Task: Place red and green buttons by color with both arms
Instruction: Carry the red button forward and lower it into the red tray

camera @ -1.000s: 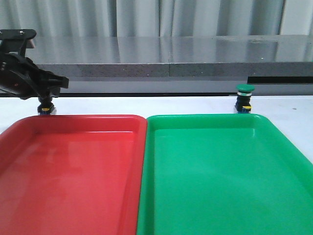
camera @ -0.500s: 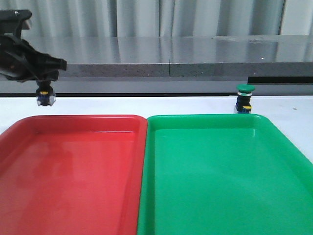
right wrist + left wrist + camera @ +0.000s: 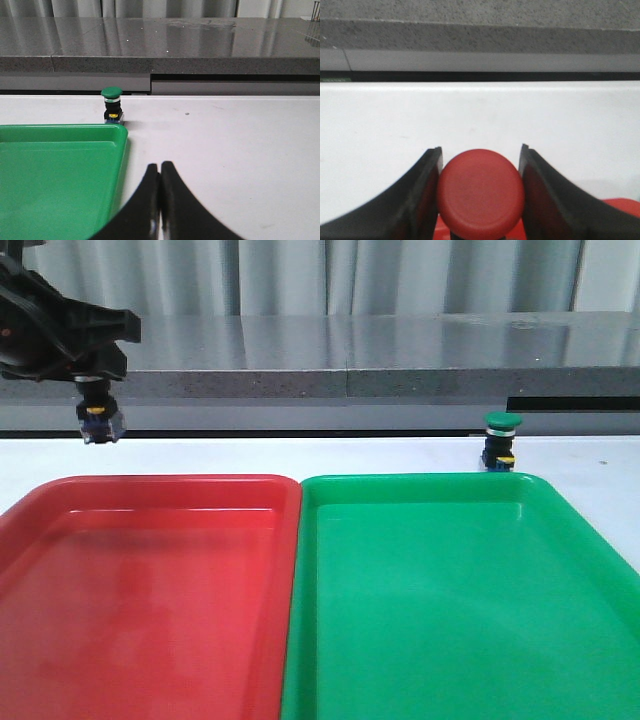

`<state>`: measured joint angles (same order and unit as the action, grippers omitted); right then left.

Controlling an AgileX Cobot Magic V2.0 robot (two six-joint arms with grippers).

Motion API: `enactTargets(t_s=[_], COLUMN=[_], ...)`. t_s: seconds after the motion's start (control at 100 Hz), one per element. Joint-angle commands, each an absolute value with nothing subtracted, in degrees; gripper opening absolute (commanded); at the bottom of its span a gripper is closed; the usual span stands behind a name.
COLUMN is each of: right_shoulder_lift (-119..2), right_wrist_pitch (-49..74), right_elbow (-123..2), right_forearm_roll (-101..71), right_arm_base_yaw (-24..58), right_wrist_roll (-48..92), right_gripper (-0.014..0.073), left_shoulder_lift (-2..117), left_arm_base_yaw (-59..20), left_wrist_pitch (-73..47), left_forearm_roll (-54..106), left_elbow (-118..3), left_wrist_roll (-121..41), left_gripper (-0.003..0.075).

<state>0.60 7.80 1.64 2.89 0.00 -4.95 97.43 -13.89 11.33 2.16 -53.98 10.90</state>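
Observation:
The button's base (image 3: 101, 430) is high behind the rim of the red tray (image 3: 150, 484), so the red button would miss if my left gripper opened now. I should move it about 8 cm across, over the red tray, and lower it about 7 cm first, then let go.
My left gripper (image 3: 97, 390) is shut on the red button (image 3: 100, 422) and holds it in the air above the table, behind the far left corner of the red tray (image 3: 150, 484). In the left wrist view the red cap (image 3: 481, 194) sits clamped between the two black fingers (image 3: 420, 200). The green button (image 3: 501, 441) stands upright on the white table just behind the green tray (image 3: 420, 483); it also shows in the right wrist view (image 3: 112, 104). My right gripper (image 3: 160, 170) is shut and empty, high over the table beside the green tray's edge (image 3: 120, 150), well short of the green button.
The red tray and the green tray lie side by side at the table's front, touching along the middle. A grey stone ledge (image 3: 350, 360) runs along the back of the table. The right arm is out of the front view.
My left gripper has lifted the red button up off the table, from beside the red tray's far left corner to clear air above it. The green button has not moved.

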Motion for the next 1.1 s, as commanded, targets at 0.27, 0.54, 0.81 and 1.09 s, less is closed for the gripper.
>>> enactTargets(t_s=[0.27, 0.54, 0.81, 1.09], right_shoulder_lift=[1.75, 1.75, 1.75, 1.75], right_wrist_pitch=[3.08, 3.08, 3.08, 3.08], right_elbow=[0.73, 0.73, 0.73, 0.73], right_forearm_roll=[3.48, 3.48, 3.48, 3.48], right_arm_base_yaw=[0.09, 0.09, 0.09, 0.09], right_wrist_roll=[-4.8, -4.8, -4.8, -4.8], right_gripper=[-0.0067, -0.0067, -0.0067, -0.0067], left_shoulder_lift=[94.28, 94.28, 94.39, 97.09], left_arm_base_yaw=[-22.11, -24.49, -24.53, -24.53], left_wrist_pitch=[25.28, 30.48, 33.51, 33.87], left_forearm_roll=[7.7, 10.13, 10.13, 10.13], left_elbow=[-45.83, -40.16, -36.67, -36.4], left_wrist_roll=[11.58, 12.48, 12.72, 12.72], left_gripper=[0.0105, 0.0105, 0.0106, 0.0106])
